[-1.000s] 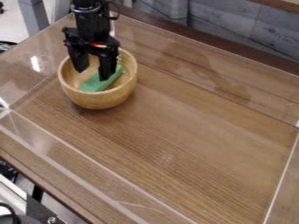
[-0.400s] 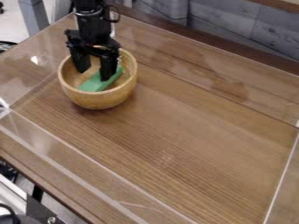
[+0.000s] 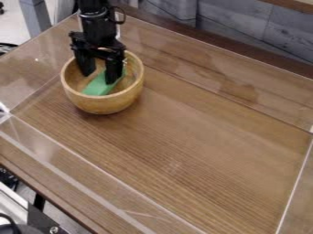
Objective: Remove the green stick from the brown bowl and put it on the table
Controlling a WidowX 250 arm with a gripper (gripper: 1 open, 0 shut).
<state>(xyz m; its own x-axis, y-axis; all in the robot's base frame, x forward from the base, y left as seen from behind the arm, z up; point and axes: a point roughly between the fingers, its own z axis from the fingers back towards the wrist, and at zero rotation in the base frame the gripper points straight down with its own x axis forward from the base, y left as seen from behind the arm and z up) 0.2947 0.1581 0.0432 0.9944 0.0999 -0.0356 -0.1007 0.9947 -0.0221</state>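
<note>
The green stick needs to come out of the brown bowl (image 3: 102,99), so my gripper should next take hold of the stick by its end (image 3: 106,78).
The brown bowl (image 3: 102,99) stands at the back left of the table (image 3: 196,137). Inside it lies the green stick (image 3: 97,86), partly covered by my fingers. My black gripper (image 3: 99,75) hangs straight down into the bowl, open, with one finger on each side of the stick. Whether the fingers touch the stick is not visible.
Clear plastic walls (image 3: 73,178) run along the table's edges, close to the bowl on the left and back. The wood surface stretches to the right and front of the bowl.
The gripper has sunk slightly deeper into the bowl over the stick. Its jaws stay open and the stick has not moved.
</note>
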